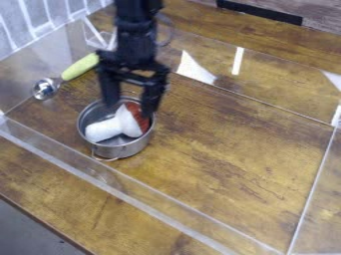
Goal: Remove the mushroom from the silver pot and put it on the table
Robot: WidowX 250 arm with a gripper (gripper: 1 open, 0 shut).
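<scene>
My gripper should lower before closing, as its fingertips are above the mushroom's reddish cap [135, 114].
The silver pot [112, 141] stands on the dark wood table [226, 149] at the left front. Inside it lies the mushroom [118, 123] on its side, white stem toward the front left and reddish-brown cap toward the back right. My gripper [131, 98] hangs straight down over the pot's back part, open, with one dark finger on each side of the cap end. Whether the fingers touch the mushroom I cannot tell.
A yellow-green handled utensil [82, 66] with a round metal scoop end [46, 89] lies at the left back. Low clear acrylic walls [160, 214] edge the table along the front and sides.
</scene>
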